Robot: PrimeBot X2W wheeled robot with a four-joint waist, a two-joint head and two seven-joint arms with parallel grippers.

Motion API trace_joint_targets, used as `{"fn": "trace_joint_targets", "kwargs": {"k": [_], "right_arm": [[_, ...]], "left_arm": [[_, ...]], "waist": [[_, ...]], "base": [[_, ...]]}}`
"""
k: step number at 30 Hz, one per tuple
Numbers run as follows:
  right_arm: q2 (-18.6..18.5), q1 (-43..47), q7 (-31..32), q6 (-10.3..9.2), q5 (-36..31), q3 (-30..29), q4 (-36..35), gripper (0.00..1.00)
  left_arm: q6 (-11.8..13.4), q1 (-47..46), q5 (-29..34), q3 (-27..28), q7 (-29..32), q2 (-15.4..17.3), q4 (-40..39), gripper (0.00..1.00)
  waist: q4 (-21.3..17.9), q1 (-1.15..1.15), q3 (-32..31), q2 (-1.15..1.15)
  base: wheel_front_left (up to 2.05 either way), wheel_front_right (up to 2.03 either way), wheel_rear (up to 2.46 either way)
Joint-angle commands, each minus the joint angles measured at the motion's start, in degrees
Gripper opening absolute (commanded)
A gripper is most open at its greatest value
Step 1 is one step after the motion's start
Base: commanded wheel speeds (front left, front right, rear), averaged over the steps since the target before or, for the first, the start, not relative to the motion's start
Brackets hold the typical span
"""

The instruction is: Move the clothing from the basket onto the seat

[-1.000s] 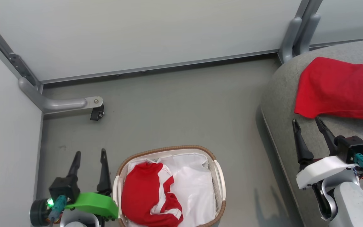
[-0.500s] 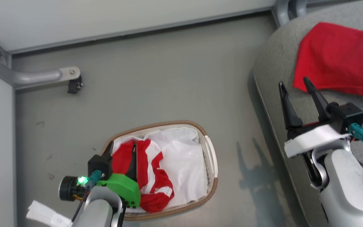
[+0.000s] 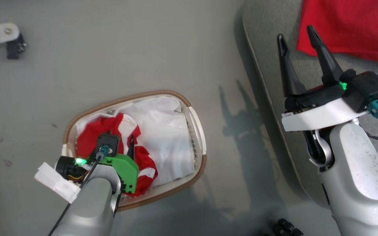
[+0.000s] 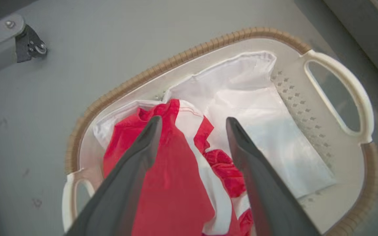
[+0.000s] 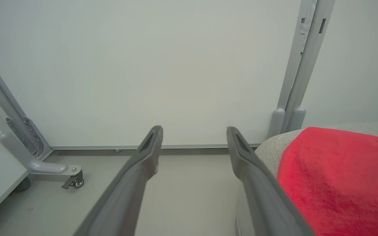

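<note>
Next, my left gripper grabs the red garment by its white stripe (image 4: 200,151), which stands up in a fold while the wide red panel (image 4: 170,177) lies slack.
The white basket (image 3: 196,118) with a brown woven rim stands on the floor. Inside it, a red garment with white stripes (image 3: 89,139) lies on a white liner sheet (image 3: 167,137). My left gripper (image 3: 120,140) hangs open over that garment. In the left wrist view its fingers (image 4: 193,120) straddle the red fabric (image 4: 172,183) inside the basket (image 4: 189,57); whether they touch it I cannot tell. The grey seat (image 3: 267,19) is at the right with another red garment (image 3: 349,26) on it. My right gripper (image 3: 295,32) stands open beside that garment (image 5: 333,177), holding nothing.
A grey frame foot with a black castor (image 3: 11,46) stands on the floor at the far left. Pale wall panels (image 5: 176,65) and a grey post (image 5: 294,82) close off the back. A small dark object (image 3: 285,227) lies at the bottom edge.
The head camera has tipped down, so the whole picture has shifted. My left gripper has moved from beside the basket to over the red garment inside it. Both grippers stay open.
</note>
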Motion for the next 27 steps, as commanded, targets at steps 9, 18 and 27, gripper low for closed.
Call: {"fn": "trace_joint_targets", "kwargs": {"k": [9, 18, 27], "right_arm": [[1.54, -2.37, -0.11, -0.08, 0.03, -0.18, -3.14, 1.00], [1.80, -3.39, -0.12, -0.08, -0.85, -0.37, -3.32, 1.00], [1.96, -3.54, -0.12, -0.08, -1.27, 0.20, -2.02, 1.00]], "left_arm": [[1.54, -8.75, 1.15, -1.13, 4.01, 2.57, 10.33, 1.00], [6.14, -10.90, 2.59, -2.98, 11.14, 3.51, 12.25, 1.00], [6.20, -9.65, 1.67, -3.74, 8.01, 2.53, 12.42, 0.00]], "waist": [[-7.08, 0.00, 13.71, 0.00], [-6.63, 0.00, 16.44, 0.00], [-5.84, 0.00, 13.77, 0.00]], "base": [[0.00, 0.00, 0.00], [0.00, 0.00, 0.00], [0.00, 0.00, 0.00]]}}
